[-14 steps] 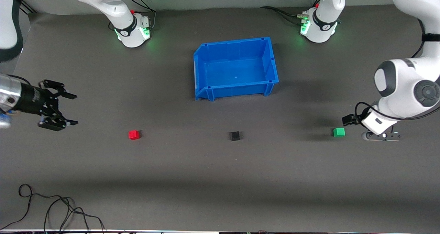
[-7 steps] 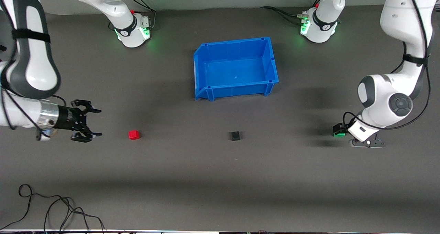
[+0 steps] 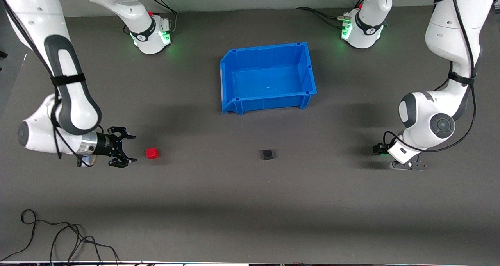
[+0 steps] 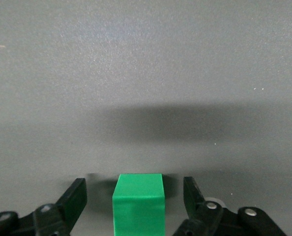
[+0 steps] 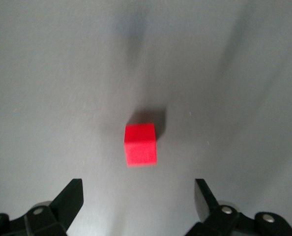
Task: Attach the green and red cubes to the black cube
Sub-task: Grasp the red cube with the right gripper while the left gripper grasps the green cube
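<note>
My right gripper is to grab the red cube by its opposite sides next, so the red cube's front side stays free to join the black cube (image 3: 267,154).
The red cube (image 3: 152,153) lies on the dark mat toward the right arm's end. My right gripper (image 3: 133,149) is open and low beside it, apart from it. In the right wrist view the red cube (image 5: 140,144) lies ahead of the open gripper (image 5: 138,191). The black cube (image 3: 267,154) lies alone mid-table. My left gripper (image 3: 381,150) is open around the green cube (image 3: 384,153), which is mostly hidden there. In the left wrist view the green cube (image 4: 138,204) sits between the fingers (image 4: 77,194) with a gap on each side.
An empty blue bin (image 3: 269,102) stands mid-table, farther from the front camera than the black cube. Black cables (image 3: 58,238) lie near the front edge at the right arm's end. The arm bases (image 3: 150,35) stand along the back.
Both arms swung in and down. The right gripper came close to the red cube. The left gripper moved over the green cube so that it sits between the fingers.
</note>
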Available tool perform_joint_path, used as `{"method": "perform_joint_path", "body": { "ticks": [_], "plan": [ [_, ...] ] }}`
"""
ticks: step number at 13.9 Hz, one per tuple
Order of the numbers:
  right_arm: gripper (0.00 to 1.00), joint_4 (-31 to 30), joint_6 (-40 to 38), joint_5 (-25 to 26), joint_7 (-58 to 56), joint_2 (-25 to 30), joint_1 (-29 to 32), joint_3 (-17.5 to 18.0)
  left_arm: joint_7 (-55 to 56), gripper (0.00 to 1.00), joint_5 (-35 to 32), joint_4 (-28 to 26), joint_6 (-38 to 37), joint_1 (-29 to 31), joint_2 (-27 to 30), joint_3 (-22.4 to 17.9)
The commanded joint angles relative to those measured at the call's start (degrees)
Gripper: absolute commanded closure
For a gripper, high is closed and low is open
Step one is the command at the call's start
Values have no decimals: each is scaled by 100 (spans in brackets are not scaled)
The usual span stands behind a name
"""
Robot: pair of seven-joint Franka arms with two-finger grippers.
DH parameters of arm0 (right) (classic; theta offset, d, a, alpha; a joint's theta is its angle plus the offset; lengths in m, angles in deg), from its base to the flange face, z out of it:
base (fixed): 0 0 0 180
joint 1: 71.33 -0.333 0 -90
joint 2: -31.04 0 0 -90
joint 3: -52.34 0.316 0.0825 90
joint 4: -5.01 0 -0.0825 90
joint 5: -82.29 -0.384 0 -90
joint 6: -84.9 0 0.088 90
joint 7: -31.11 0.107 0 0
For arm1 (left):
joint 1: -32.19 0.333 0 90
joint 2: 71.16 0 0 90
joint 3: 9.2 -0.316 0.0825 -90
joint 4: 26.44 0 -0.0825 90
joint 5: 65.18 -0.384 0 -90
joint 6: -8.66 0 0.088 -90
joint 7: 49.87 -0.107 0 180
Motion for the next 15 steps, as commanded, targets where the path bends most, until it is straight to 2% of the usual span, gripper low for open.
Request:
{"method": "perform_joint_path", "body": {
  "ticks": [1, 4, 8, 10, 12, 13, 14, 15],
  "plan": [
    [0, 49, 301, -226, -174, -268, -54, 14, -63, 25, -54, 62, -29, -29, -14, -44],
    [0, 66, 722, -428, -182, -514, -256, 23, -63, 34, -54, 132, -11, -47, -14, -44],
    [0, 93, 917, -525, -191, -725, -336, 31, -63, 37, -54, 194, -2, -47, -102, -44],
    [0, 93, 996, -534, -243, -770, -362, 31, -63, 44, -54, 194, -2, -38, -119, -44],
    [0, 84, 996, -595, -297, -787, -362, 31, -63, 56, -54, 194, -2, -47, -137, -44],
    [7, 75, 988, -596, -305, -779, -362, 31, -63, 63, -54, 194, -2, -38, -137, -44],
    [23, 75, 970, -596, -306, -779, -362, 31, -63, 67, -54, 194, 6, -47, -146, -44],
    [37, 84, 953, -596, -306, -770, -362, 31, -63, 76, -54, 194, 6, -38, -172, -44]
  ]
}}
